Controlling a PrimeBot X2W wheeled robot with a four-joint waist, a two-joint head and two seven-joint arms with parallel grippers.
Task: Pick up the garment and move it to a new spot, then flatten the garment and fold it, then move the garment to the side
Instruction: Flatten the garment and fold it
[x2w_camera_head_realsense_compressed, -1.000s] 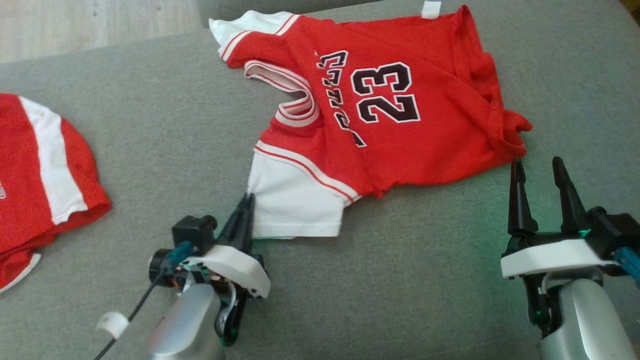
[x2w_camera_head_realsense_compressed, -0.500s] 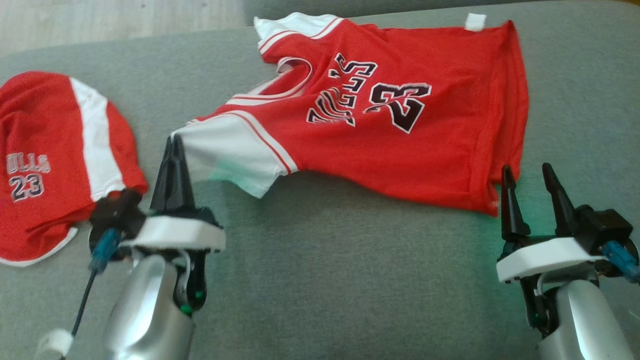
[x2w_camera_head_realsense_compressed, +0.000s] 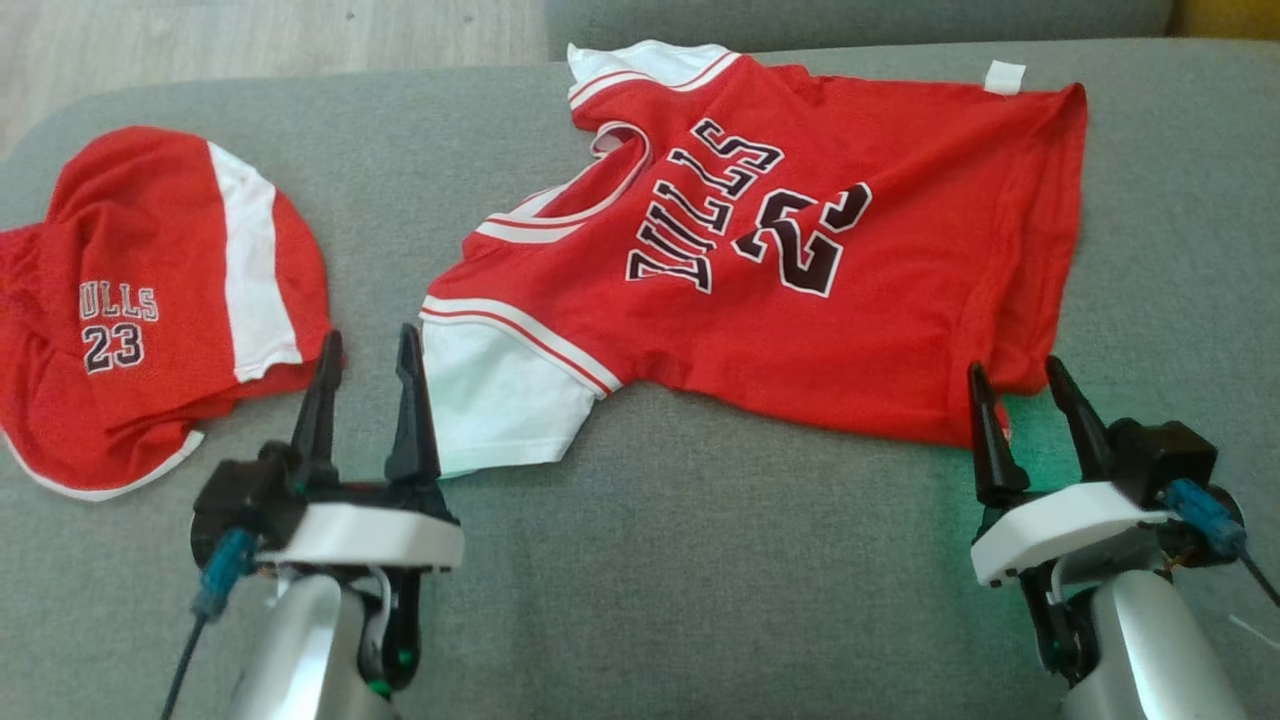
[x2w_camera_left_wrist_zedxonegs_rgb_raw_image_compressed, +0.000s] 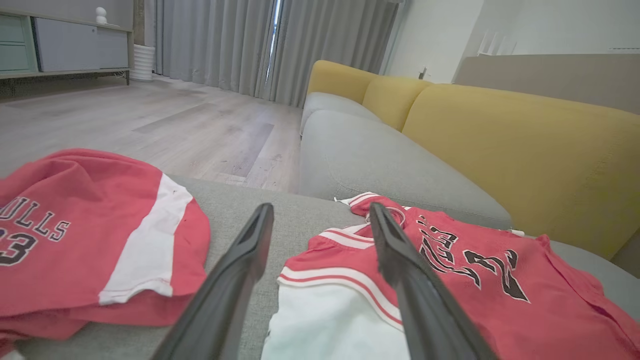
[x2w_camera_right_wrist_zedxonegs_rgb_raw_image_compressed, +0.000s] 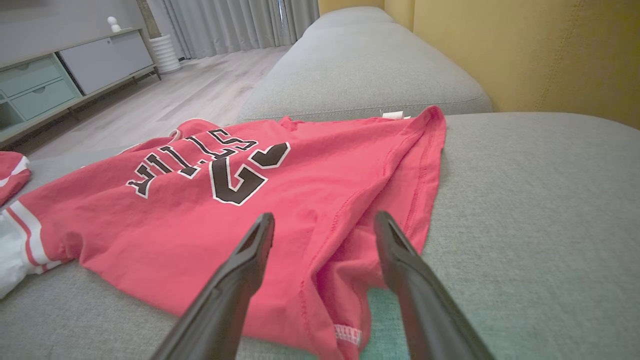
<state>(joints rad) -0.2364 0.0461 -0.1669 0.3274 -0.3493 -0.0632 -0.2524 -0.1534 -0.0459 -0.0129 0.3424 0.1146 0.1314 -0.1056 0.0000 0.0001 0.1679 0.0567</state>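
I will grab the jersey by its hem corner with my right gripper next, to fold the jersey (x2w_camera_head_realsense_compressed: 816, 240) over on itself.
The garment (x2w_camera_head_realsense_compressed: 850, 330) is a red jersey with white sleeves and black "BULLS 23" lettering, spread front up on the grey sofa cushion (x2w_camera_head_realsense_compressed: 700, 580). My left gripper (x2w_camera_head_realsense_compressed: 368, 342) stands open at the left edge of the near white sleeve (x2w_camera_head_realsense_compressed: 500, 400), holding nothing. In the left wrist view the left gripper (x2w_camera_left_wrist_zedxonegs_rgb_raw_image_compressed: 320, 210) has its fingers on either side of the sleeve's edge (x2w_camera_left_wrist_zedxonegs_rgb_raw_image_compressed: 330, 320). My right gripper (x2w_camera_head_realsense_compressed: 1015, 370) is open at the jersey's near right hem corner. From the right wrist, the right gripper (x2w_camera_right_wrist_zedxonegs_rgb_raw_image_compressed: 324, 216) hovers over that hem (x2w_camera_right_wrist_zedxonegs_rgb_raw_image_compressed: 330, 300).
Red shorts (x2w_camera_head_realsense_compressed: 150, 300) with a white stripe lie bunched at the cushion's left, close to my left gripper. A second grey cushion (x2w_camera_left_wrist_zedxonegs_rgb_raw_image_compressed: 375, 165) and a yellow backrest (x2w_camera_left_wrist_zedxonegs_rgb_raw_image_compressed: 500, 140) lie beyond. Wood floor (x2w_camera_head_realsense_compressed: 250, 40) runs past the cushion's far left edge.
My left gripper, shut on the white sleeve, pulled it leftward and then opened, and the sleeve now lies on the cushion. The jersey lies flatter. The head camera has shifted. The right gripper stays open.
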